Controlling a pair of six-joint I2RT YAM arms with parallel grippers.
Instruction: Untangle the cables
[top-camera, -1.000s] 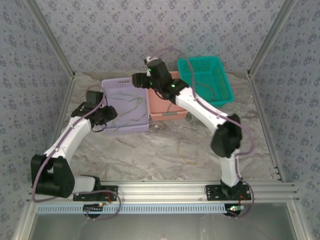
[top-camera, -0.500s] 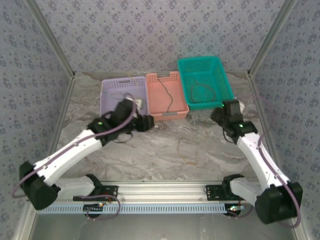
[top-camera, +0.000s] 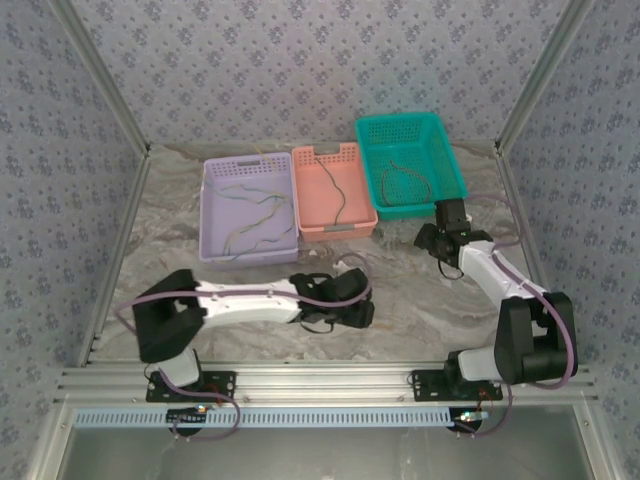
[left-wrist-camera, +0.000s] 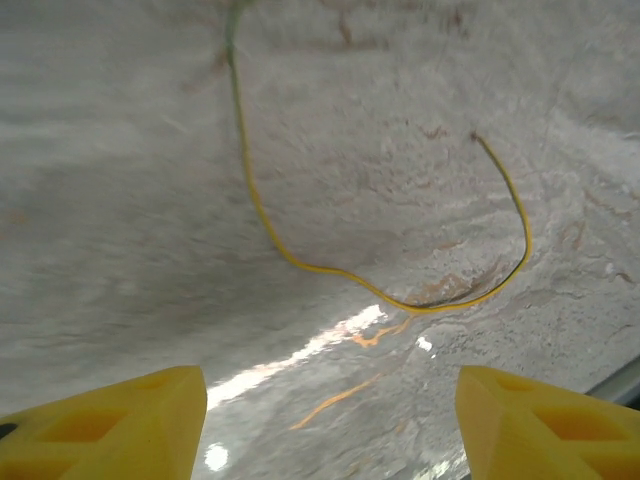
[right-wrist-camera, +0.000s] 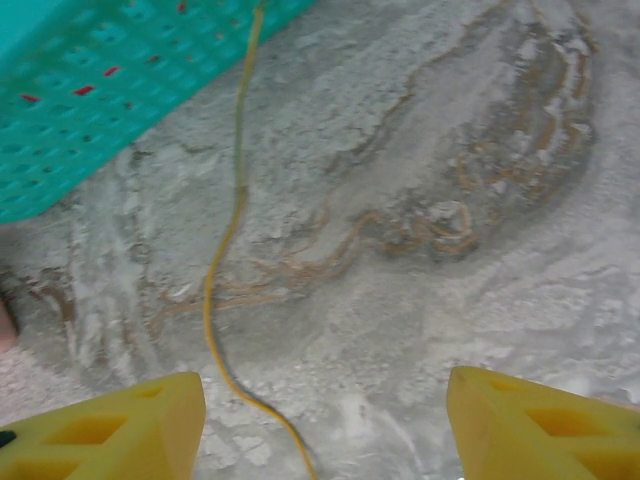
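My left gripper will next grip the yellow cable ahead near its bare loose end (left-wrist-camera: 498, 165), which lies free on the table, leaving my right gripper the rest.
Several cables lie apart. Thin yellow and green ones (top-camera: 255, 222) rest in the purple basket (top-camera: 212, 200), a black one (top-camera: 338, 195) in the pink basket (top-camera: 362, 222), and a dark loop (top-camera: 400, 182) in the teal basket (top-camera: 450, 165). A yellow cable (left-wrist-camera: 330, 270) curves on the marble table ahead of my left gripper (left-wrist-camera: 330, 430), which is open and empty. My left gripper (top-camera: 358, 305) hangs low over the table's front middle. Another yellow cable (right-wrist-camera: 225, 250) runs from the teal basket (right-wrist-camera: 90, 90) toward my right gripper (right-wrist-camera: 325, 430), open and empty. My right gripper (top-camera: 440, 238) sits just below the teal basket.
The three baskets stand side by side at the back of the marble table (top-camera: 400, 290). Patterned walls and metal posts close off both sides. The left arm (top-camera: 240, 300) lies stretched low across the front of the table.
The left arm swung from the purple basket down to the front middle of the table and its jaws widened. The right arm drew back from the pink basket to the right, below the teal basket.
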